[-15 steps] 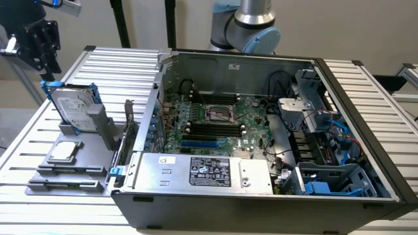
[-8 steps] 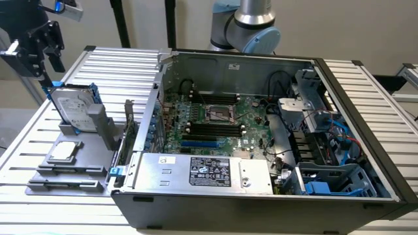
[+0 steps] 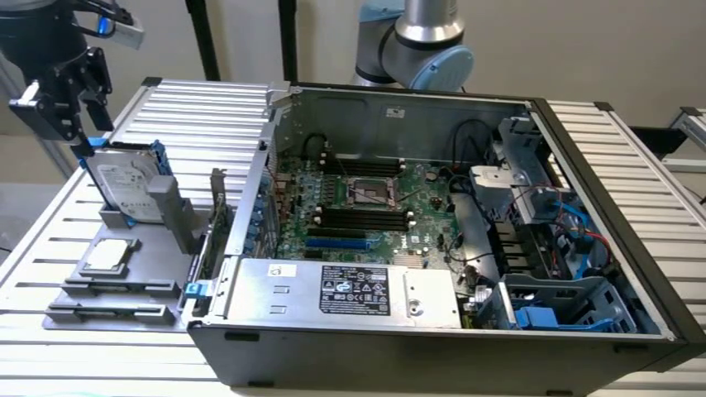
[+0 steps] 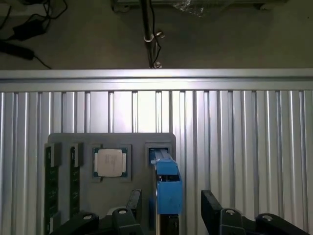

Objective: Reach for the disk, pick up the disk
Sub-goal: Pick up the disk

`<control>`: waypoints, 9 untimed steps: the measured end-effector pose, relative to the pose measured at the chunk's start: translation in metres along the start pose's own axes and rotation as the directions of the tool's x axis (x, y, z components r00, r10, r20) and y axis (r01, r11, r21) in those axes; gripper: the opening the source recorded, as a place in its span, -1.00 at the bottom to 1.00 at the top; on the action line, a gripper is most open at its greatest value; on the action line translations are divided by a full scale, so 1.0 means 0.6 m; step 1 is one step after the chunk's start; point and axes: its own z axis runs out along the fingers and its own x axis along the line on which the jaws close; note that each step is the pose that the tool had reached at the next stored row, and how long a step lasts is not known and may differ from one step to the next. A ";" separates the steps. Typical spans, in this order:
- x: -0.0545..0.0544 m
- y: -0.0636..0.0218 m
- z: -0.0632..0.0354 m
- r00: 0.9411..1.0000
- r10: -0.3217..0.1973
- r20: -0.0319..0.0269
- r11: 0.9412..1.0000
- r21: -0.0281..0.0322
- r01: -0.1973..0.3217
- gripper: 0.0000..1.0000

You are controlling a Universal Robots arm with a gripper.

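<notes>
I shouldn't close yet, because my gripper's fingers only reach around the top of the disk and would miss it. I need to lower my gripper first, then close it on the disk.
The disk [image 3: 124, 186] stands on edge in a slot of the grey holder plate [image 3: 149, 273], left of the computer case in the exterior view. It is silver-grey with a white label and blue rails. From the wrist view I look down on the disk's blue top edge [image 4: 168, 188]. My gripper [image 3: 86, 132] hangs just above the disk's upper end. In the wrist view the gripper [image 4: 171, 197] is open, with one black finger [image 4: 134, 203] on each side of the disk's edge, and it holds nothing.
A small square silver chip [image 4: 111, 162] lies in the holder plate beside the disk. The open computer case [image 3: 441, 207], with its grey power supply box [image 3: 342, 289], stands on the ribbed metal table [image 4: 244, 147]. Two dark strips [image 4: 51, 171] sit at the plate's end.
</notes>
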 end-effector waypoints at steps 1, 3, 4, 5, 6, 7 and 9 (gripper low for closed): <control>0.000 0.001 0.003 1.000 -0.001 0.000 1.000 0.000 0.001 0.19; 0.000 0.001 0.009 1.000 -0.002 0.000 1.000 0.000 0.002 0.19; 0.000 0.001 0.012 1.000 -0.002 0.000 1.000 0.001 0.002 0.19; 0.000 0.002 0.015 1.000 -0.002 0.000 1.000 0.002 0.002 0.19; 0.000 0.002 0.018 1.000 -0.002 0.000 1.000 0.003 0.002 0.19; 0.000 0.002 0.021 1.000 -0.002 0.000 1.000 0.004 0.002 0.19; 0.000 0.003 0.027 1.000 -0.002 0.000 1.000 0.008 0.002 0.19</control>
